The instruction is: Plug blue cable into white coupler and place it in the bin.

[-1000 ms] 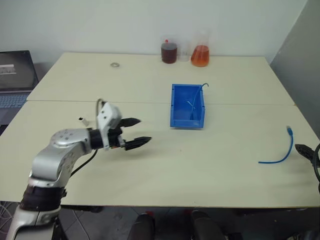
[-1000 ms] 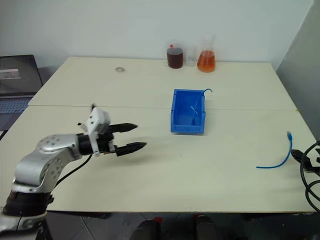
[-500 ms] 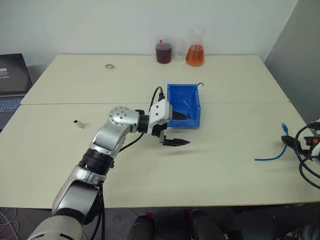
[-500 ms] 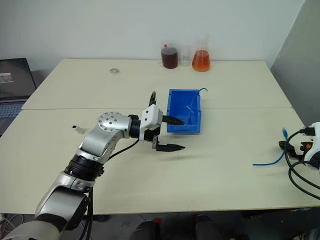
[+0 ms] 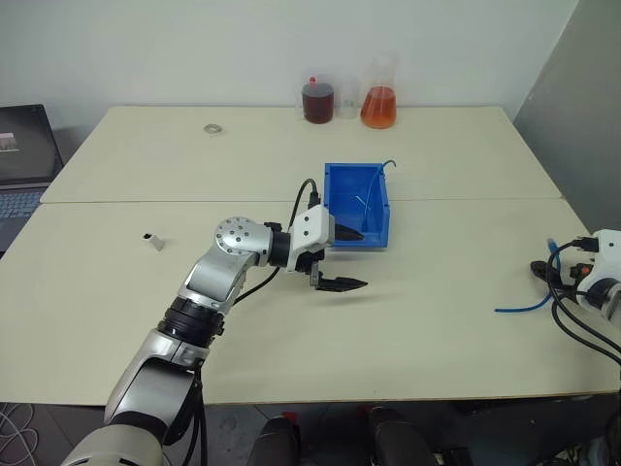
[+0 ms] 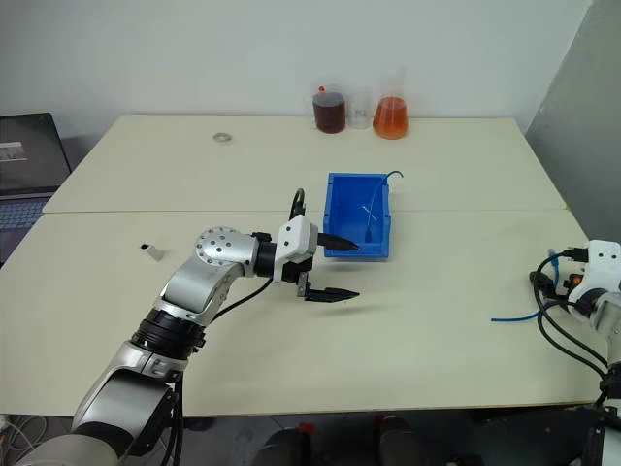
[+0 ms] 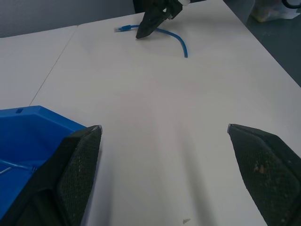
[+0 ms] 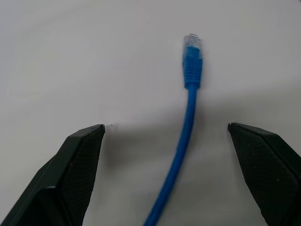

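Note:
The blue cable trails off in a slack curve, so my right gripper should next grab the cable by its bare length, a little behind the ribbed sleeve (image 8: 192, 73) of its clear plug.
The blue cable (image 5: 532, 301) lies in a curve near the table's right edge, its plug (image 8: 192, 47) pointing toward the far side. My right gripper (image 8: 165, 127) is open low over it, one finger on each side of the cable just behind the plug. The blue bin (image 5: 380, 233) stands mid-table. My left gripper (image 5: 351, 259) hovers open and empty just in front of the bin, pointing right, its far finger against the bin's front lip. The white coupler (image 5: 150, 239) sits alone on the table's left part, far from both grippers.
A thin cable piece (image 5: 369, 199) lies in the bin, one end poking over its back right corner. Two flasks, dark (image 5: 317, 100) and orange (image 5: 379, 105), stand at the back edge. A small ring (image 5: 211, 127) lies back left; a laptop (image 5: 19, 155) sits beyond the left edge.
My left arm swung right from the table's left part to the bin's front, then held still. My right gripper came in leftward over the cable's plug end. The head view shifted slightly.

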You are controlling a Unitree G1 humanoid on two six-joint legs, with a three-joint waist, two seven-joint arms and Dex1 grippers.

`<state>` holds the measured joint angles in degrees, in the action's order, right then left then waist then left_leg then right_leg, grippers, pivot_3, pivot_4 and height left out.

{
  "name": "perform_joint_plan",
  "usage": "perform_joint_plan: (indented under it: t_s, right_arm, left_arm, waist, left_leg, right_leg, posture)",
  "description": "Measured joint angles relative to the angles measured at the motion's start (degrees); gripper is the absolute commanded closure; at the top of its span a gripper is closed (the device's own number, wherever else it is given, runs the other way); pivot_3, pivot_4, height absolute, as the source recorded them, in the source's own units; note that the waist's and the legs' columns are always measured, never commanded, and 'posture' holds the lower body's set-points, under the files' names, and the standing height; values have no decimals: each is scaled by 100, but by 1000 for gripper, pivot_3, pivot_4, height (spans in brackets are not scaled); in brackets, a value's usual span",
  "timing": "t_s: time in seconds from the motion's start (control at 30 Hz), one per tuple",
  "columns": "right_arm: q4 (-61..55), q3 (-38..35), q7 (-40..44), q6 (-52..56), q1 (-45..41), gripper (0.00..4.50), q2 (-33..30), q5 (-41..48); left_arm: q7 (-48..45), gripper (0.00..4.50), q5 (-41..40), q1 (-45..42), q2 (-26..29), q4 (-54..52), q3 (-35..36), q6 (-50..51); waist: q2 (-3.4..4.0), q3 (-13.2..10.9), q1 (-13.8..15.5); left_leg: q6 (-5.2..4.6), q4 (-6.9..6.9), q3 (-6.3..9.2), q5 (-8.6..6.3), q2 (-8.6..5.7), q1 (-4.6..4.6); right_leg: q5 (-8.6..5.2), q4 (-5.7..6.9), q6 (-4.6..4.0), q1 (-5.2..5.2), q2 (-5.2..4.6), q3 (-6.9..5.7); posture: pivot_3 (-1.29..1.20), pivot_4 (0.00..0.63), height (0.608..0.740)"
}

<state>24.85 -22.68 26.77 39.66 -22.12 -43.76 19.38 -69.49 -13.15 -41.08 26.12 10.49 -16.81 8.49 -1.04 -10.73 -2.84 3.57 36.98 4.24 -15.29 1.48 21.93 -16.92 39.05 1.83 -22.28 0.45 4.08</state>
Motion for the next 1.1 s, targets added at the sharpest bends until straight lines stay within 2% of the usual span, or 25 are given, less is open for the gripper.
perform_joint_plan:
  t_s: [0.2, 0.53, 0.77, 0.83, 0.93, 1.03, 1.1]
  right_arm:
    - [-89, -4, 230, 122, 37, 2142, 1, 109]
    - [-48, -82, 177, -24, 151, 4426, 5, 90]
    - [-261, -13, 221, -128, 333, 4471, -2, 12]
    - [-866, 413, 644, -277, 696, 4471, -168, -64]
    - [-1910, 1333, 1756, -682, 1135, 4471, -730, -241]
    - [-2653, 1886, 2471, -661, 870, 4471, -852, -179]
    - [-2837, 2307, 2674, -596, 314, 4471, -703, -194]
  left_arm:
    - [13, 0, -3, 0, 80, -5, 48, 48]
    - [3, 0, -7, -1, 125, -41, 55, 112]
    - [44, 0, -17, 65, 124, -116, 153, 155]
    - [230, 0, -41, 495, 151, -478, 296, 223]
    - [619, 0, -117, 1549, 304, -1089, 549, 489]
    - [1237, 0, -321, 2502, 375, -1844, 1117, 952]
    - [1779, 0, -456, 3087, 371, -2485, 1646, 1238]
  waist:
    - [0, 0, -8]
    - [0, 0, -7]
    - [1, 1, 2]
    - [14, 8, -33]
    - [29, 11, -107]
    - [23, 8, -124]
    - [19, 6, -102]
  left_leg:
    - [0, 0, 1, 0, 2, -2]
    - [0, 1, 1, 0, 1, -1]
    - [0, 1, 2, 0, 1, -2]
    - [-1, -2, 0, -1, 5, -5]
    - [-10, -4, 2, -6, 15, -9]
    - [-9, 3, 13, -5, 19, -11]
    - [-9, 9, 17, -4, 18, -14]
  right_leg:
    - [1, 2, -1, 0, 0, -1]
    - [1, 2, -1, 1, 0, -1]
    - [1, 2, -1, 2, 0, -2]
    - [1, 2, -1, 2, 0, 3]
    - [0, 3, -2, -2, 5, 2]
    - [3, 8, -5, 2, 6, -5]
    - [8, 5, 2, 9, 6, -8]
  posture:
    - [0, 150, 740]
    - [0, 150, 740]
    - [0, 150, 740]
    - [0, 150, 740]
    - [0, 150, 740]
    - [0, 150, 740]
    - [0, 150, 740]
